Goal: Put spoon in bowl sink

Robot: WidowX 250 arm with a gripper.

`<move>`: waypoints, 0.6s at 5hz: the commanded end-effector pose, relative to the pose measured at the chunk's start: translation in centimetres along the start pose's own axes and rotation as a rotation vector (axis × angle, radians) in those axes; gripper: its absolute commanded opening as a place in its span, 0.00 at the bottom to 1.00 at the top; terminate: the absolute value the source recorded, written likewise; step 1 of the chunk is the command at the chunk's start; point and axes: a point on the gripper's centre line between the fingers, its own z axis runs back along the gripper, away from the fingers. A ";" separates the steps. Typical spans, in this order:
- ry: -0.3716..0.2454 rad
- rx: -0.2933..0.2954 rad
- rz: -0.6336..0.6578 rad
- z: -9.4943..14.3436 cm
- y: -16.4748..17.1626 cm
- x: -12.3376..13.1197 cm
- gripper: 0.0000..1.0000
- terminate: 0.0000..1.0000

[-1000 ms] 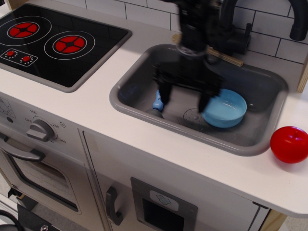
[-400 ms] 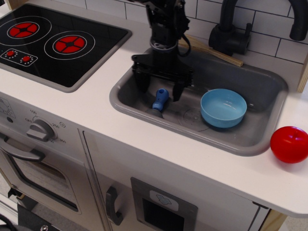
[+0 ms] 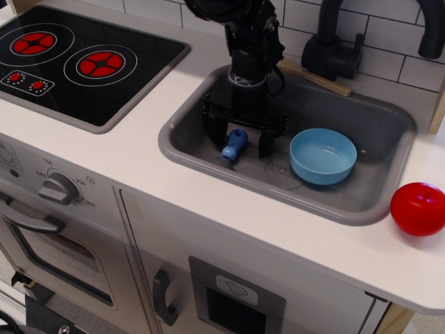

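Note:
My gripper is to grab the spoon by its chunky blue handle (image 3: 235, 144) next, so it can put the spoon in the light-blue bowl (image 3: 322, 155).
The spoon (image 3: 233, 144) lies on the floor of the grey sink (image 3: 361, 209), at its left part; I see its chunky blue handle, the scoop end points toward the front wall. My black gripper (image 3: 241, 141) hangs straight down over it, open, with one finger (image 3: 216, 130) left of the handle and the other right of it. The fingertips are low, near the sink floor. The light-blue bowl (image 3: 322, 155) stands upright and empty in the sink, to the right of the gripper, apart from it.
A red ball (image 3: 418, 209) rests on the white counter at the right of the sink. A black tap (image 3: 334, 49) and a wooden spatula (image 3: 320, 80) are behind the sink. A black hob (image 3: 76, 59) lies at the left.
The gripper swung left from over the bowl to the spoon, then shifted slightly right and lower so its open fingers straddle the handle. Spoon and bowl stayed about where they were.

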 end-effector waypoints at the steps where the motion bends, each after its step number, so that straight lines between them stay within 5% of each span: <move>1: 0.035 -0.005 0.017 1.0 1.0 0.2 1.00 0.00; 2: 0.022 0.003 0.027 1.8 1.3 0.5 0.00 0.00; 3: 0.020 0.001 0.050 3.6 1.6 1.2 0.00 0.00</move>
